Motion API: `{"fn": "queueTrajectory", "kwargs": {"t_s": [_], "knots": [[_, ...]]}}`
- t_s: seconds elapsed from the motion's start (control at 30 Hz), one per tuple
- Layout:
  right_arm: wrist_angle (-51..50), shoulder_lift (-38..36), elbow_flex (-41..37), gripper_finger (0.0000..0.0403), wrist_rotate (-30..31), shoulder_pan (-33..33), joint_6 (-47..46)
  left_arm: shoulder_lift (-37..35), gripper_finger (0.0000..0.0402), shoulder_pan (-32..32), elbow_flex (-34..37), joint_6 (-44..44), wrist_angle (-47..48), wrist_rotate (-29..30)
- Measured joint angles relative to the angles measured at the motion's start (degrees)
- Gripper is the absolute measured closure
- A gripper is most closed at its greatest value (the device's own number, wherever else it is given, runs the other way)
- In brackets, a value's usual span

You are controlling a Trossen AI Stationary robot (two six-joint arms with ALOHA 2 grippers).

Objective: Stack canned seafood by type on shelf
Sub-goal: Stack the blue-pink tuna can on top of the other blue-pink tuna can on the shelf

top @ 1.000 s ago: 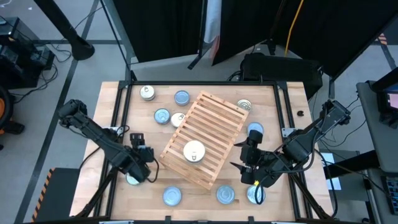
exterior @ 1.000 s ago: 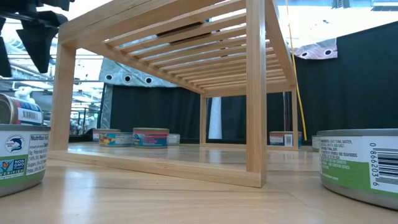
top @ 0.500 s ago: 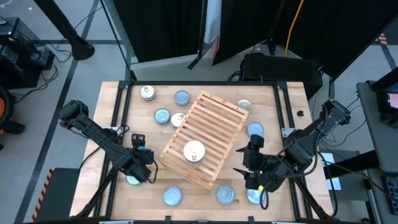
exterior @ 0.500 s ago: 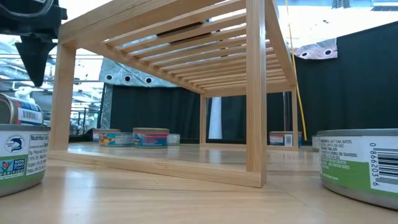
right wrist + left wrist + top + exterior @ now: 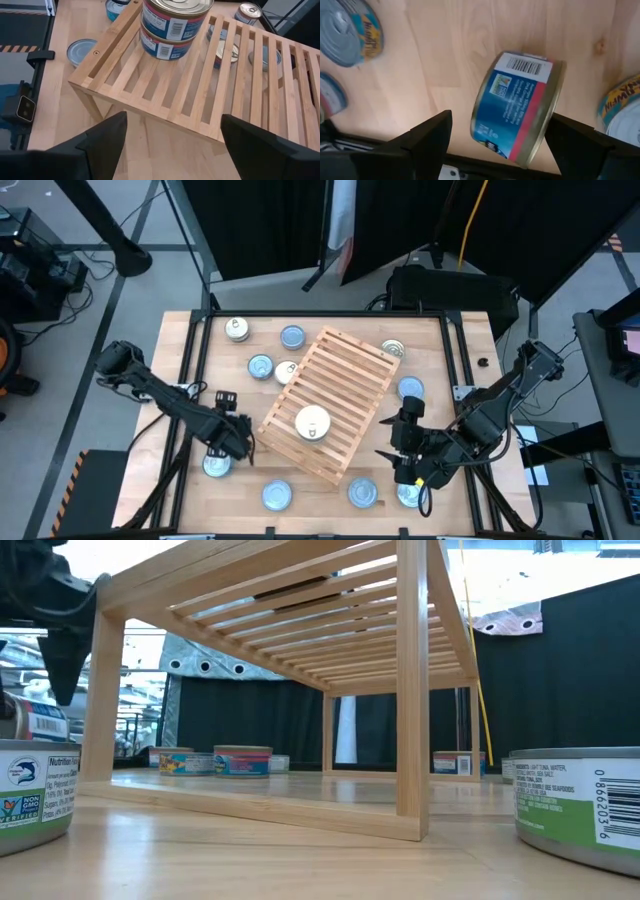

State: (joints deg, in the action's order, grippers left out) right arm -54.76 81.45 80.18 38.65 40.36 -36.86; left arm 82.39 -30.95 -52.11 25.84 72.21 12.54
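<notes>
The left gripper will grab the blue-and-red-labelled tin by its two flat ends next, so that the tin can be stacked with its own type.
The light-wood slatted shelf [image 5: 330, 395] stands askew mid-table, with a stack of two white-topped tins [image 5: 312, 423] [image 5: 175, 22] on its near end. Other tins lie flat around it. One blue-and-red-labelled tin [image 5: 517, 112] stands on its rim on the tabletop off the shelf's left near corner. My left gripper [image 5: 235, 442] [image 5: 502, 114] is open, pointing down, with a finger on either side of that tin. My right gripper [image 5: 388, 462] [image 5: 174, 116] is open and holds nothing. It hovers off the shelf's right near side, facing the stack. My left gripper comes at the tin from above, its fingers facing the tin's two flat ends. One finger [image 5: 570, 135] lies close against the tin's rim [image 5: 551, 117]; whether it touches, I cannot tell. The other finger stands clear of it.
Blue-topped tins lie at the near edge [image 5: 277, 496] [image 5: 362, 494], beside the left gripper [image 5: 215, 465], right of the shelf [image 5: 410, 388] and at the far left [image 5: 292, 336]. Silver-topped tins sit at the far side [image 5: 237, 329] [image 5: 393, 350]. Some tins lie left of the shelf [image 5: 225, 50].
My left gripper has come down and shifted a little toward the shelf's near left corner, so its fingers now stand on either side of the tin on its rim. My right gripper has drawn back slightly toward the table's near edge, then kept still. No tin has moved.
</notes>
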Motion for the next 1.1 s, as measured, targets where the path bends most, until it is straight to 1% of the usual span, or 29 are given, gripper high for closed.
{"fn": "queueTrajectory", "kwargs": {"t_s": [0.17, 0.3, 0.37, 0.53, 0.77, 0.9, 1.1], "knots": [[0.0, 0.0, 0.0, 0.009, 0.0, 0.0, 0.0, 0.0, 0.009, 1.9, 0.1, -2.9, -1.2, -1.1], [0.0, 0.0, 0.0, 0.009, 0.0, 0.0, 0.0, 0.0, 0.009, 2.1, 0.1, -5.5, -3.0, -1.0], [0.0, 0.0, 0.0, 0.009, 0.0, 0.0, 0.0, 0.0, 0.009, 2.1, 0.1, -6.8, -3.6, -2.1], [0.0, 0.0, 0.0, 0.009, 0.0, 0.0, 0.0, 0.0, 0.009, 2.1, 0.1, -6.7, -3.9, -4.2], [0.0, 0.0, 0.0, 0.009, 0.0, 0.0, -0.2, 0.0, 0.0091, 2.1, 0.1, -5.2, -4.0, -4.0], [0.0, 0.0, 0.0, 0.009, 0.0, 0.2, -0.2, 0.0, 0.0104, 1.9, 2.1, -5.1, -4.9, -4.0], [0.0, 0.0, 0.0, 0.009, 0.1, 0.3, -0.5, 0.0, 0.0137, 1.9, 5.0, -3.7, -5.3, -4.0]]}}
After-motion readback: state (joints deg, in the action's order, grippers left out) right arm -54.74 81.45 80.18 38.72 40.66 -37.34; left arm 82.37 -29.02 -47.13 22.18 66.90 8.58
